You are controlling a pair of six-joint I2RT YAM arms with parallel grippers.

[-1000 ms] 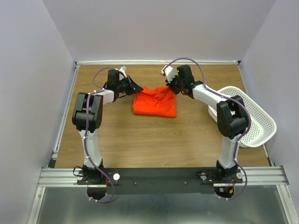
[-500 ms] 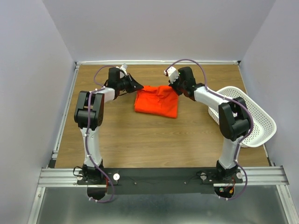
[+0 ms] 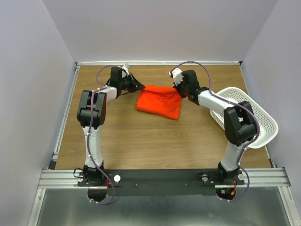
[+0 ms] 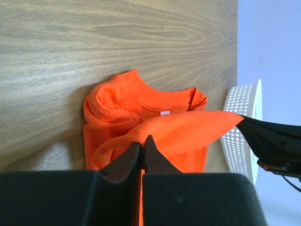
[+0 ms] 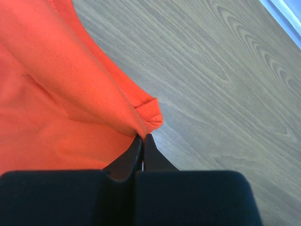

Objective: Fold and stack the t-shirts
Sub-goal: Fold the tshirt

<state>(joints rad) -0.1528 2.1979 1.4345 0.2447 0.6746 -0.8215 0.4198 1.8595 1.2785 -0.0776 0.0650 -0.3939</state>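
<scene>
The collar part of the t-shirt lies close below the piece of cloth, so the left gripper needs to open, and the piece of cloth would come to rest there.
One bright orange t-shirt (image 3: 159,100) lies partly folded on the far middle of the wooden table. My left gripper (image 3: 141,86) is shut on its far-left edge, and my right gripper (image 3: 178,92) is shut on its far-right edge. Between them a band of cloth is lifted and stretched taut. In the left wrist view the jaws (image 4: 142,140) pinch that stretched band, and below it the t-shirt (image 4: 141,101) shows its round collar and small white label. In the right wrist view the jaws (image 5: 142,137) pinch a hemmed corner of the t-shirt (image 5: 51,89).
A white perforated basket (image 3: 251,117) leans at the table's right edge, close behind my right arm; its rim (image 4: 242,122) shows in the left wrist view. Grey walls enclose the table on the left, far and right sides.
My right gripper has moved to the right, away from my left gripper, pulling the held edge taut. The cloth between them has flattened and stretched.
</scene>
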